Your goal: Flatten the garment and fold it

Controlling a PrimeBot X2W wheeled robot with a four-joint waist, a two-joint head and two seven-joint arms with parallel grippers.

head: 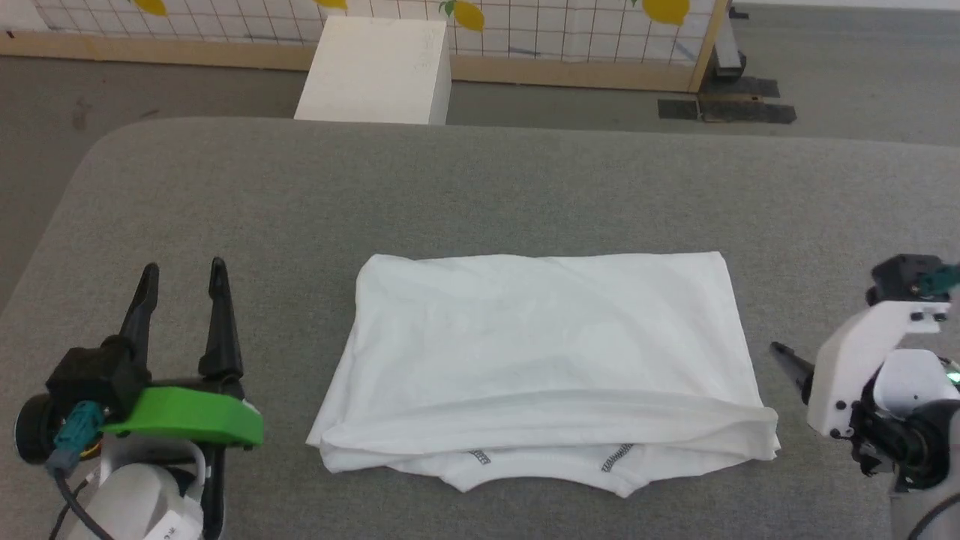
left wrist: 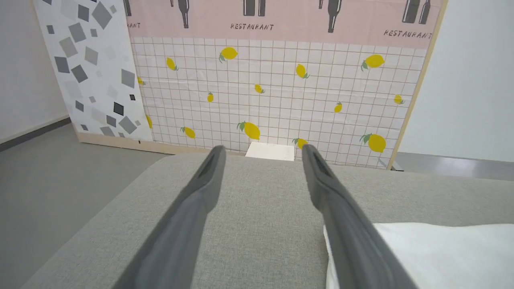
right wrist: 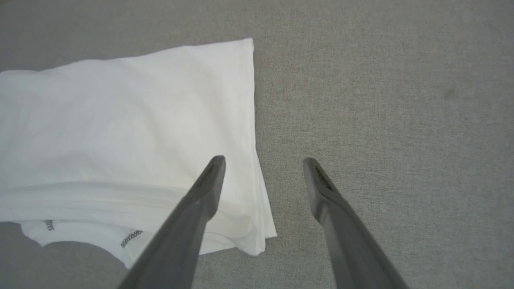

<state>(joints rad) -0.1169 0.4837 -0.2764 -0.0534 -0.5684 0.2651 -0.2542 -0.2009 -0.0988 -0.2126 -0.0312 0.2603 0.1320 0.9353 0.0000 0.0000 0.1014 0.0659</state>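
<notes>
I need to pick up the garment with my right gripper next, by the middle of its right side edge. That edge lines up with the gap between my open fingers, with bare table just beside it.
The garment lies folded into a white rectangle in the middle of the grey table. Its layered near edge shows two short dark zigzag seams. My left gripper hovers open to the garment's left, fingers pointing away, nothing between them. In the left wrist view the left gripper stands over bare table, with the garment at the lower right. My right gripper hovers at the garment's right edge. In the right wrist view the right gripper is open above the near right corner of the garment, holding nothing.
A white box stands on the floor beyond the table's far edge. Behind it runs a lemon-print panel with a wooden frame. Dark floor plates lie at the back right. The table's far left corner is rounded.
</notes>
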